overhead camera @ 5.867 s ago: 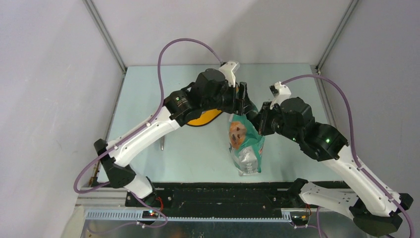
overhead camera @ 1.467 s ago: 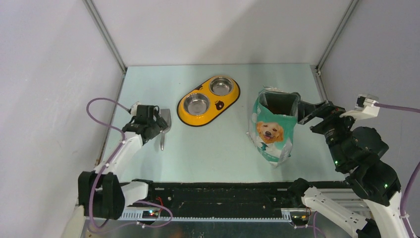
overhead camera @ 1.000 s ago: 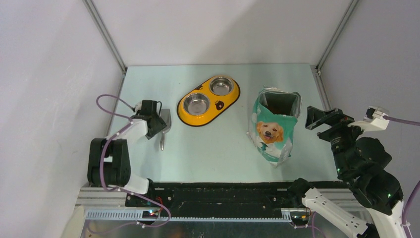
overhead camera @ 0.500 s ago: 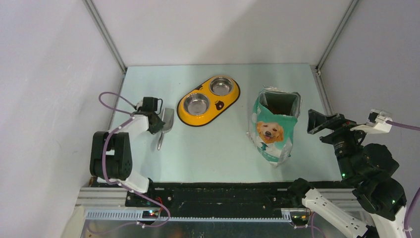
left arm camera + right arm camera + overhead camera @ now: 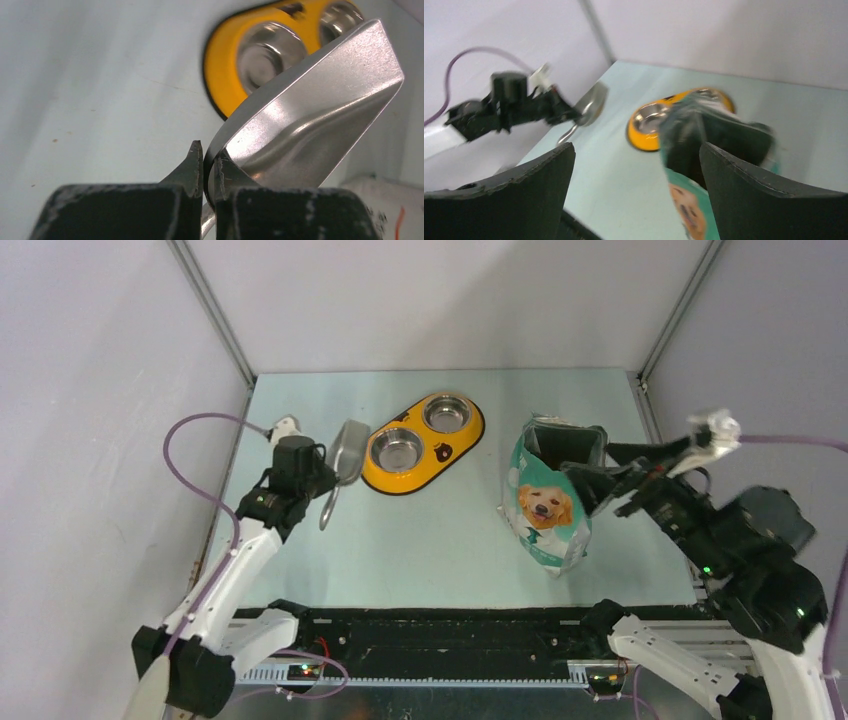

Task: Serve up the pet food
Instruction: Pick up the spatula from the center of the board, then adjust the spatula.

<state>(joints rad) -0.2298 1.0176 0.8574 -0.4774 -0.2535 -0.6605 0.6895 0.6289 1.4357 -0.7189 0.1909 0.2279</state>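
Observation:
I should grab the grey metal scoop by the front rim of its bowl (image 5: 356,425) (image 5: 600,87) with my right gripper. That leaves the scoop's handle free to scoop pet food.
My left gripper (image 5: 325,476) is shut on the rim of a grey metal scoop (image 5: 347,452) and holds it above the table, left of the feeder; the wrist view shows the jaws pinching the scoop (image 5: 310,115) edge, gripper (image 5: 209,160). A teal-and-white bag (image 5: 548,508) printed with a golden dog stands upright, its mouth (image 5: 563,447) open and dark. The pet food is hidden from view. My right gripper (image 5: 612,476) is open at the bag's upper right, apart from it; its wrist view is blurred, gripper (image 5: 635,147), bag (image 5: 719,145).
A yellow double feeder (image 5: 378,472) with two steel bowls, both bare inside, lies at the back centre, also feeder (image 5: 222,82) and feeder (image 5: 644,137). Grey walls close in on three sides. The table's black front rail (image 5: 440,625) runs along the near edge.
My left gripper closed on the scoop and lifted it off the table, after swinging down and left from the bag. My right arm rose and moved to the right, jaws now wide.

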